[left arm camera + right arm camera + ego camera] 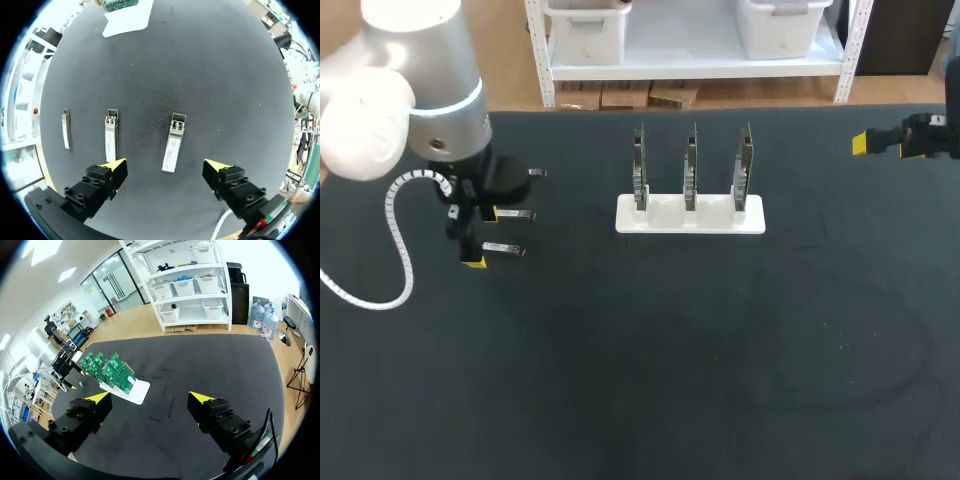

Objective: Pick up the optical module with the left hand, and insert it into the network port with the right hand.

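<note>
I should grab the optical module with my left gripper next, by the flat sides of its labeled body (172, 152), because a thin wire loop (178, 117) sticks out at one end.
Three small silver optical modules lie on the black table at the left: a far one (535, 172) (65, 129), a middle one (515, 214) (111, 135) and a near one (505, 249) (174, 142). My left gripper (480, 238) (166, 167) hangs open just above them; the near module lies between and slightly ahead of its yellow tips, untouched. A white stand (665, 222) (140, 392) holds three upright green port boards (690, 165) (112, 371). My right gripper (865, 143) (150, 399) is open and empty at the table's far right, well away from the stand.
A white coiled cable (395, 235) hangs from my left arm (410, 90) over the table's left side. The stand's corner (127, 20) shows far ahead of the left gripper.
</note>
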`<state>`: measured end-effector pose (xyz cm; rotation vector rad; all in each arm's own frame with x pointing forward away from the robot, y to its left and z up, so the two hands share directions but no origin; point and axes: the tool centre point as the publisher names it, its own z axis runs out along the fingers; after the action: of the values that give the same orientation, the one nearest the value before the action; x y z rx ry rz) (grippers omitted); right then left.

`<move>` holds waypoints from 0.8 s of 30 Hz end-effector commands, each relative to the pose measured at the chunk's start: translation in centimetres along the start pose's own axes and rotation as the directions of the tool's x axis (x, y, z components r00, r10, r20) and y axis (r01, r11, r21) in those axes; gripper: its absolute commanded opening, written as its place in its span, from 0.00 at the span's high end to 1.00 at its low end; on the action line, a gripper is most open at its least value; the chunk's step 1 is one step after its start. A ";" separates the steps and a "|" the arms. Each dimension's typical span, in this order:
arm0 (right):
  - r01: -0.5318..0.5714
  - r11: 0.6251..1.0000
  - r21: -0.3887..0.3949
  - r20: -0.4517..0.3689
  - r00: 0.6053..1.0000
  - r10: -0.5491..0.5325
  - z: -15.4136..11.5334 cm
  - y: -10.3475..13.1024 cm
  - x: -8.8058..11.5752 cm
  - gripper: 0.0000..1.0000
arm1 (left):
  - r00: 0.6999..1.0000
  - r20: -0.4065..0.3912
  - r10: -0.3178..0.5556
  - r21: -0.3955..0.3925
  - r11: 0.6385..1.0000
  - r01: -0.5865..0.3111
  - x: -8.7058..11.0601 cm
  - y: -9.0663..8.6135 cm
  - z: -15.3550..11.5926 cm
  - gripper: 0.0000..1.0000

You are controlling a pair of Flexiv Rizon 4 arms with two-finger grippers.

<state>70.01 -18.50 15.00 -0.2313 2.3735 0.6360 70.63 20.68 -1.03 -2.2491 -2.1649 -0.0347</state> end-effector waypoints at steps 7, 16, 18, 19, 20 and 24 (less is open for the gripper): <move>0.000 1.000 0.000 0.000 1.000 0.000 0.0 0.0 0.0 0.00 | 0.999 -0.043 0.029 0.011 1.000 -0.028 -0.8 1.5 0.6 0.00; 0.000 1.000 0.000 0.000 1.000 0.000 0.0 0.0 0.0 0.00 | 0.998 -0.054 0.015 0.041 0.999 -0.013 -0.2 1.6 1.0 0.00; 0.000 1.000 0.000 0.000 1.000 0.000 0.0 0.0 0.0 0.00 | 0.998 -0.054 0.012 0.045 0.999 -0.010 -0.1 1.5 1.1 0.00; 0.000 1.000 0.000 0.000 1.000 0.000 0.0 0.0 0.0 0.00 | 0.998 -0.054 0.008 0.047 0.999 -0.006 -0.1 1.5 1.1 0.00; 0.000 1.000 0.000 0.000 1.000 0.000 0.0 0.0 0.0 0.00 | 0.999 -0.051 0.007 0.046 0.999 -0.004 0.0 1.4 1.1 0.00; 0.000 1.000 0.000 0.000 1.000 0.000 0.0 0.0 0.0 0.00 | 0.999 -0.043 -0.001 0.035 0.999 0.002 0.0 0.9 0.4 0.00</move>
<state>70.01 -18.50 15.00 -0.2313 2.3735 0.6360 71.87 20.43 -1.75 -2.2028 -2.1239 -0.0431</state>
